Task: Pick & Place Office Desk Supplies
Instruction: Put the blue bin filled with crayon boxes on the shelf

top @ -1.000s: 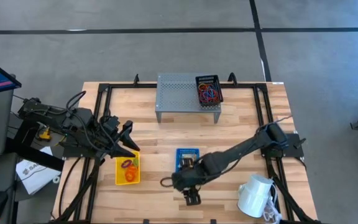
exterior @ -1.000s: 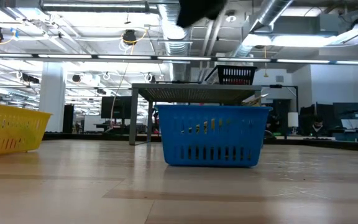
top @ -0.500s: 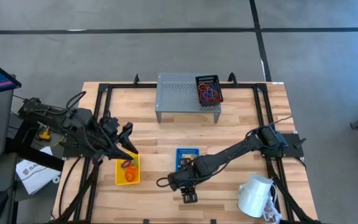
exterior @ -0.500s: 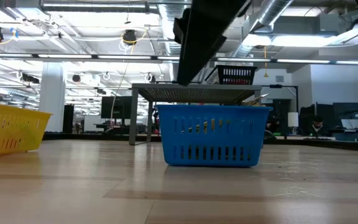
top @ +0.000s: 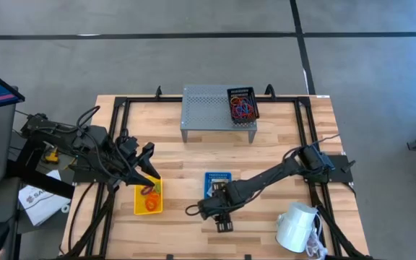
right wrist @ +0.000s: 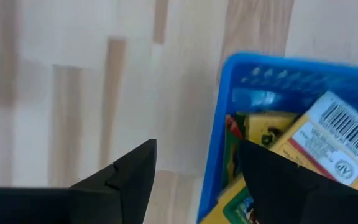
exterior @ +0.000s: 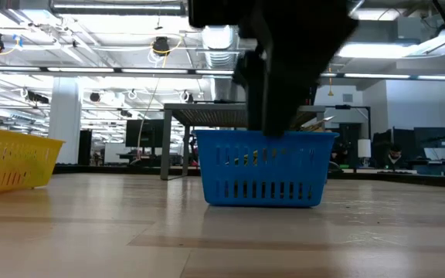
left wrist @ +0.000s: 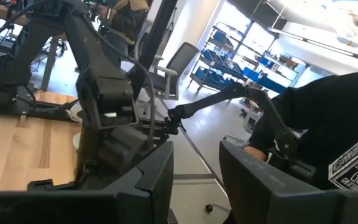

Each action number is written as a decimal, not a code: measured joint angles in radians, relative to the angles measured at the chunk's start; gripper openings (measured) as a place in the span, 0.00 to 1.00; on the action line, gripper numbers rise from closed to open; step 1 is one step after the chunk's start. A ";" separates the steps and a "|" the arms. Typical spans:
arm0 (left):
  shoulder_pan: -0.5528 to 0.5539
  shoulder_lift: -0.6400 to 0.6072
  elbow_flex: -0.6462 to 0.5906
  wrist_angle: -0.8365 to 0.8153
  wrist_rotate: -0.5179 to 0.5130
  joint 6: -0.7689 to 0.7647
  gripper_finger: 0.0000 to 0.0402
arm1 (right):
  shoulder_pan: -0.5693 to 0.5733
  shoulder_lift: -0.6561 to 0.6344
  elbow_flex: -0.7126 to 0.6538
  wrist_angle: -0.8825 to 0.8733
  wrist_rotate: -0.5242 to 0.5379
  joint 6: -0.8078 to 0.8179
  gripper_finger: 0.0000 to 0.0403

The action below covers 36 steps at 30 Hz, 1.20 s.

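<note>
My right gripper is going to grab the blue bin of packets by its rim (right wrist: 214, 140) next, so that it can set the bin on the grey riser.
A blue bin (top: 218, 182) holding yellow printed packets (right wrist: 303, 146) stands on the table near its middle. My right gripper (right wrist: 197, 149) hangs open just above it, pointing steeply down. One finger is outside the bin's wall (right wrist: 219, 143) and the other is over the packets. In the low view it shows dark in front of the bin (exterior: 265, 166). A yellow bin (top: 148, 196) with orange loops sits at the left. My left gripper (top: 149, 165) hovers level over that bin's far end, open, with nothing between its fingers (left wrist: 160, 174). A black mesh bin (top: 242, 105) of loops stands on the grey riser.
The grey perforated riser (top: 208, 108) stands at the far middle of the table. A white mug (top: 298, 225) sits at the near right, beside my right arm. Black frame rails run along the table's left and right sides. Bare wood lies between the yellow and blue bins.
My right gripper has come down toward the blue bin and tipped more steeply downward, staying open. In the low view it has dropped from the top of the picture to the bin's rim. The bins have not moved.
</note>
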 joint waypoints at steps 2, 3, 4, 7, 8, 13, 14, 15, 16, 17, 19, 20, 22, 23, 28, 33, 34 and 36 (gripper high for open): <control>0.000 0.000 0.000 0.000 0.000 0.000 0.31 | -0.001 0.001 -0.020 0.005 0.000 0.001 0.56; 0.000 0.000 0.000 0.000 0.000 0.000 0.31 | -0.002 0.002 -0.027 0.016 0.000 0.000 0.56; 0.000 0.000 0.000 0.000 0.000 0.000 0.31 | -0.002 0.001 -0.035 0.025 0.000 0.000 0.56; 0.000 0.000 0.000 0.000 0.000 0.000 0.31 | -0.005 0.000 -0.078 0.063 0.000 0.000 0.56; 0.000 0.000 0.000 0.000 0.000 -0.001 0.31 | -0.007 0.000 -0.092 0.074 0.000 0.001 0.56; 0.000 0.000 0.000 0.000 0.000 -0.007 0.31 | -0.014 0.000 -0.119 0.094 -0.002 0.001 0.56; 0.000 0.000 0.000 0.000 0.000 -0.007 0.31 | -0.018 0.000 -0.122 0.100 -0.002 0.001 0.55; 0.000 0.000 0.000 0.000 0.000 -0.007 0.31 | -0.020 0.000 -0.124 0.103 -0.003 0.001 0.54; 0.000 0.000 0.000 0.000 0.000 -0.007 0.31 | -0.023 0.000 -0.124 0.103 -0.003 0.001 0.53; 0.000 0.000 0.000 0.000 0.000 -0.008 0.31 | -0.026 0.000 -0.124 0.103 -0.004 0.001 0.51; 0.000 0.000 0.000 0.001 0.000 -0.008 0.31 | -0.029 0.000 -0.128 0.108 -0.003 0.000 0.46; 0.000 0.000 0.000 0.000 0.000 -0.008 0.31 | -0.032 -0.001 -0.136 0.121 -0.003 0.000 0.43; 0.000 0.000 0.000 0.000 0.000 -0.008 0.31 | -0.038 -0.002 -0.149 0.138 -0.013 0.000 0.36; 0.000 0.000 0.000 0.000 0.000 -0.008 0.31 | -0.040 -0.002 -0.154 0.141 -0.023 0.000 0.32; 0.000 0.000 0.000 0.001 -0.001 -0.014 0.31 | -0.041 -0.001 -0.169 0.132 -0.044 0.001 0.12; 0.000 0.000 0.000 0.001 -0.001 -0.023 0.31 | -0.040 -0.001 -0.169 0.125 -0.034 0.005 0.03; 0.000 0.000 0.000 0.001 -0.001 -0.023 0.31 | -0.038 -0.001 -0.169 0.124 -0.034 0.006 0.02; 0.000 0.000 0.000 0.001 -0.001 -0.023 0.31 | -0.032 -0.001 -0.168 0.119 -0.033 0.006 0.01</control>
